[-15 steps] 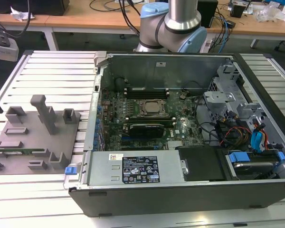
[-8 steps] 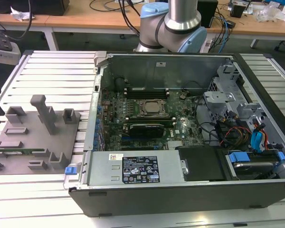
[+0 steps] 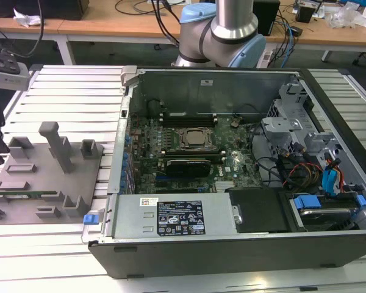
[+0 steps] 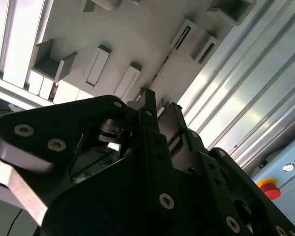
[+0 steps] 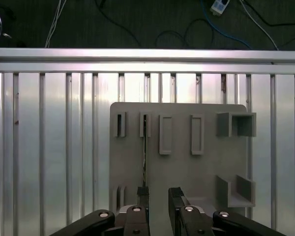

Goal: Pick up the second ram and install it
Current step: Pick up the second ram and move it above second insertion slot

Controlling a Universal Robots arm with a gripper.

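My gripper grabs the second ram by its bare middle part [image 3: 25,195] next, since the tray's slotted holders wrap both ends of the ram.
The second ram [image 5: 144,156] stands on edge in a slot of the grey tray [image 5: 187,172], showing as a thin dark line in the first wrist view. In the exterior view it is a green strip [image 3: 29,194] low along the tray's [image 3: 24,174] near side. My gripper [image 5: 159,193] hovers above the tray, open, with nothing between its black fingers [image 5: 175,195]. One finger lines up over the ram's near end; the other stands over bare tray beside it. In the second wrist view the gripper's black body [image 4: 152,187] fills the foreground, with the tray [image 4: 137,34] beyond.
An open computer case [image 3: 232,244] lies at the exterior view's right of the tray, its motherboard [image 3: 189,152] exposed with long black slots [image 3: 189,116] by the processor. Upright blocks [image 3: 60,146] rise from the tray. Ribbed aluminium table [image 5: 49,147] surrounds it; cables lie on the floor beyond the edge.
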